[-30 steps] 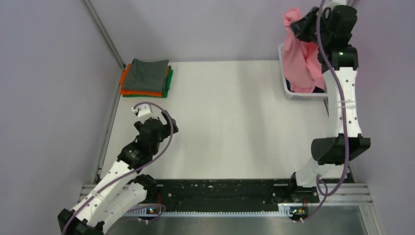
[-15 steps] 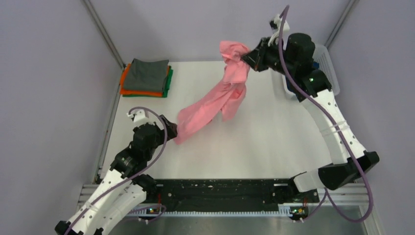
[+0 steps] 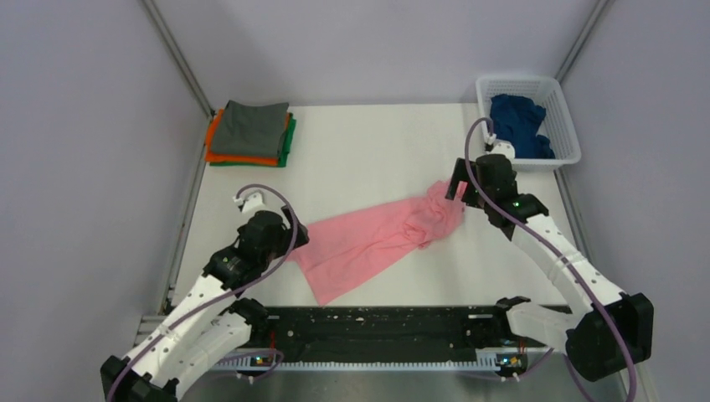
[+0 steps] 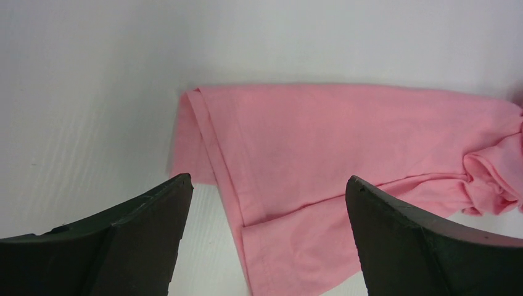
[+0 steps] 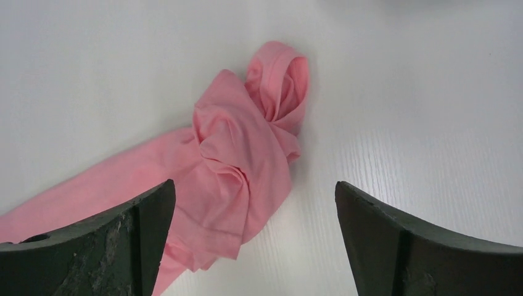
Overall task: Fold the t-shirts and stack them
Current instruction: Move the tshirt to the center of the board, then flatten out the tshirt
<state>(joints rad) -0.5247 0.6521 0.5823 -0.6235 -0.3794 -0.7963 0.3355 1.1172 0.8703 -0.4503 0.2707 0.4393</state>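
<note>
My left gripper is to take hold of the light pink t-shirt next by its top-layer hem corner at the flat end. It should then spread the t-shirt open for folding.
A light pink t-shirt lies stretched across the middle of the table, flat at its left end and bunched at its right end. My left gripper hovers open over the flat hem end, fingers apart on either side. At the bunched end my right gripper is open, with nothing between its fingers. A folded stack sits at the back left, grey on top of orange and green. A dark navy t-shirt lies crumpled in the basket.
The white lattice basket stands at the back right corner beside the wall. A black rail runs along the near edge between the arm bases.
The right arm swung the pink t-shirt out of the basket, laid it across the table's middle and let go. The left gripper shifted slightly toward the shirt's near end.
</note>
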